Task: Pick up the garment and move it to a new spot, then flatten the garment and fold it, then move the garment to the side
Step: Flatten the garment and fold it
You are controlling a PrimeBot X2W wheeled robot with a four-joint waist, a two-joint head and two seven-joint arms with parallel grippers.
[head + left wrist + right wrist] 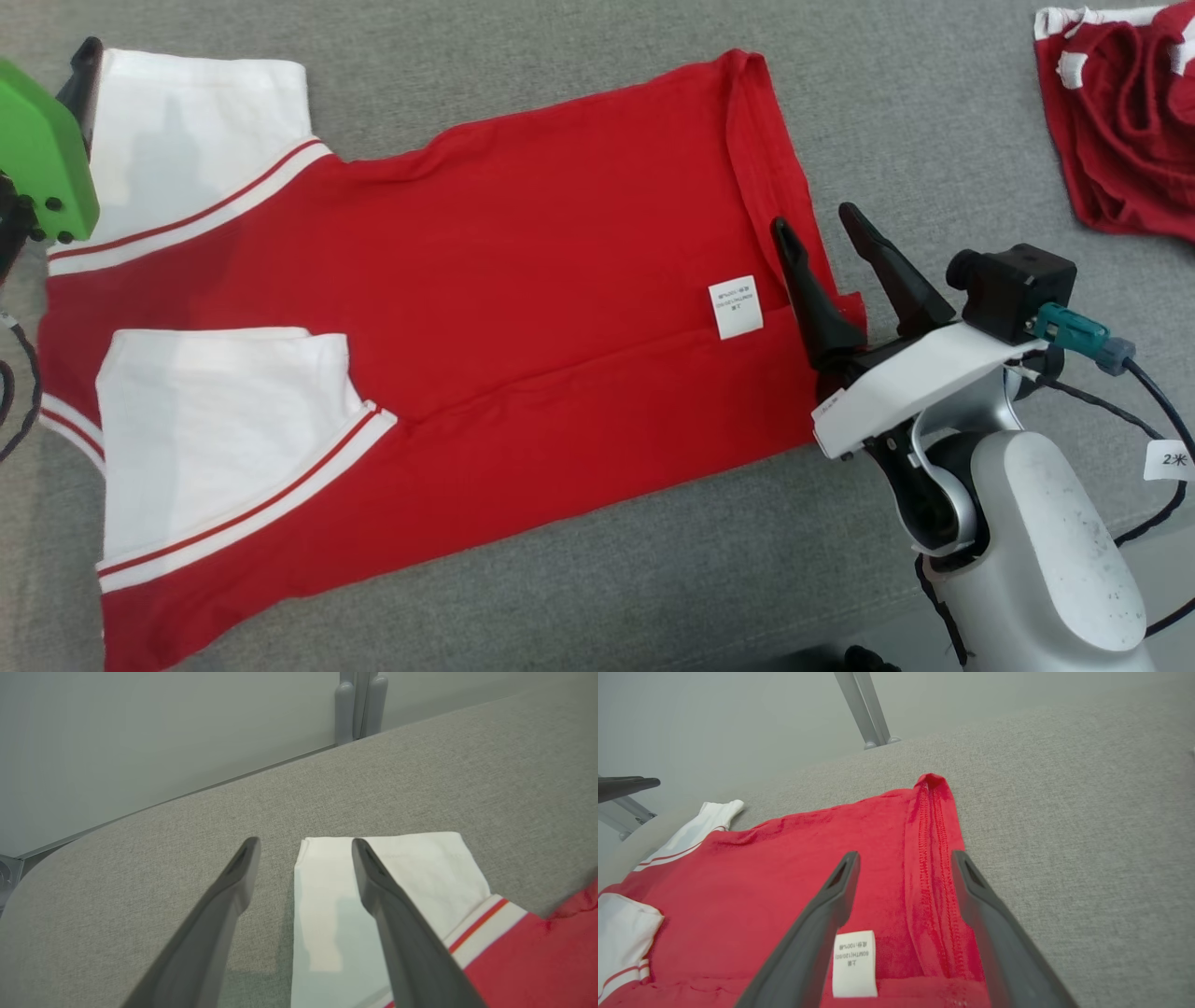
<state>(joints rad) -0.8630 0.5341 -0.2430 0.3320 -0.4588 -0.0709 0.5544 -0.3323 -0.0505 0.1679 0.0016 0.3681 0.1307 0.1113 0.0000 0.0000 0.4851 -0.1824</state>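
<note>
I next need to pick up the garment (523, 280) by its far hem corner (748, 69) with my right gripper. Then I will fold the far side of the garment over toward its near side.
The garment (523, 280), a red shirt with white sleeves, lies flat and folded lengthwise on the grey surface, its white label (736, 308) near the right end. My right gripper (815, 220) is open over the hem at that end. In the right wrist view its fingers straddle the hem seam (934, 868) with nothing held. My left gripper (304, 842) is open at the far left. One finger hangs over the upper white sleeve (420, 868), the other over bare fabric surface. Its green cover (42, 159) hides part of the sleeve's edge.
A second red-and-white garment (1120, 121) lies crumpled at the top right corner. Cables (1148, 392) trail beside my right arm. The grey surface (934, 112) ends at a rounded far edge (140, 812), with metal legs (359, 704) beyond it.
</note>
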